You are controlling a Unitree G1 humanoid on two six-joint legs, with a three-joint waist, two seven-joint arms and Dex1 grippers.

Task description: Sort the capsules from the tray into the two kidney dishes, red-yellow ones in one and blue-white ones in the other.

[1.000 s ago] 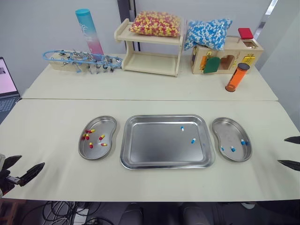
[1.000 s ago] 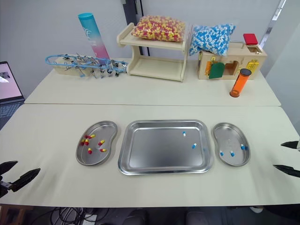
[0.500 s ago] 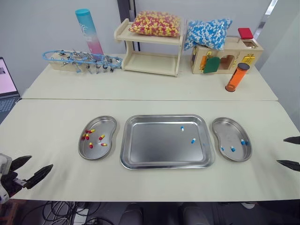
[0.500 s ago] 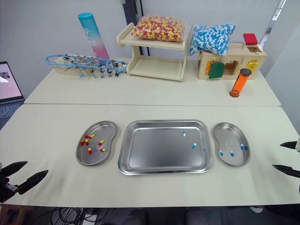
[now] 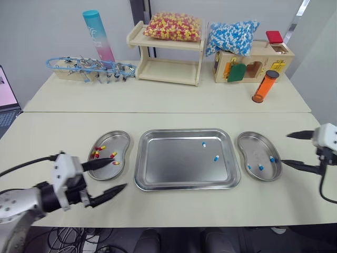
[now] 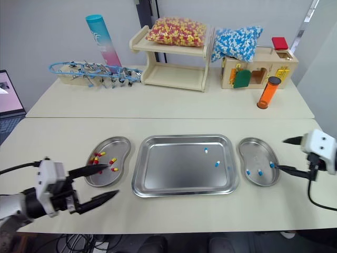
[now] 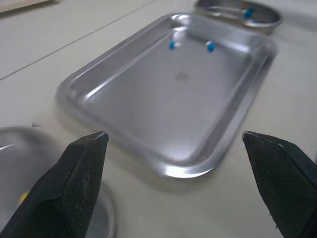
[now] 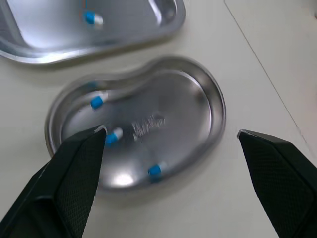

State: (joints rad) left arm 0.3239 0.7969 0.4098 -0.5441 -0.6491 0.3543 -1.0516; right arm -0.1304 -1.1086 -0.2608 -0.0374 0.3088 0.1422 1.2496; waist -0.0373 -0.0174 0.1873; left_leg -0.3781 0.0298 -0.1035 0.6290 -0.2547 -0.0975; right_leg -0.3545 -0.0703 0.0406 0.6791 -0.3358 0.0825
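I should next use my right gripper to grab the blue-white capsule's white end (image 5: 204, 146). Then I can sort the capsule into the capsule's kidney dish (image 5: 259, 156).
A steel tray (image 5: 184, 182) lies mid-table with two blue-white capsules (image 5: 204, 144) (image 5: 216, 157) in its right half. To its left, a kidney dish (image 5: 107, 137) holds several red-yellow capsules (image 5: 97, 154). The kidney dish (image 5: 245, 141) on the tray's right holds three blue-white capsules (image 5: 260, 167). My left gripper (image 5: 119, 173) is open at the near right edge of the left dish, empty. My right gripper (image 5: 285, 149) is open just right of the right dish, empty. In the right wrist view, that dish (image 8: 198, 109) lies between the fingers.
At the back stand a shelf with a bag of red-yellow capsules (image 5: 174, 26), a bag of blue-white capsules (image 5: 231, 37) on a wooden box (image 5: 263, 66), an orange bottle (image 5: 265, 87), a teal-pink tube (image 5: 97, 34) and a blue clip hanger (image 5: 89, 68). A laptop (image 5: 4, 103) sits far left.
Both arms have swung in over the table: the left gripper from the near left corner to the left dish, the right gripper from the right edge to the right dish.
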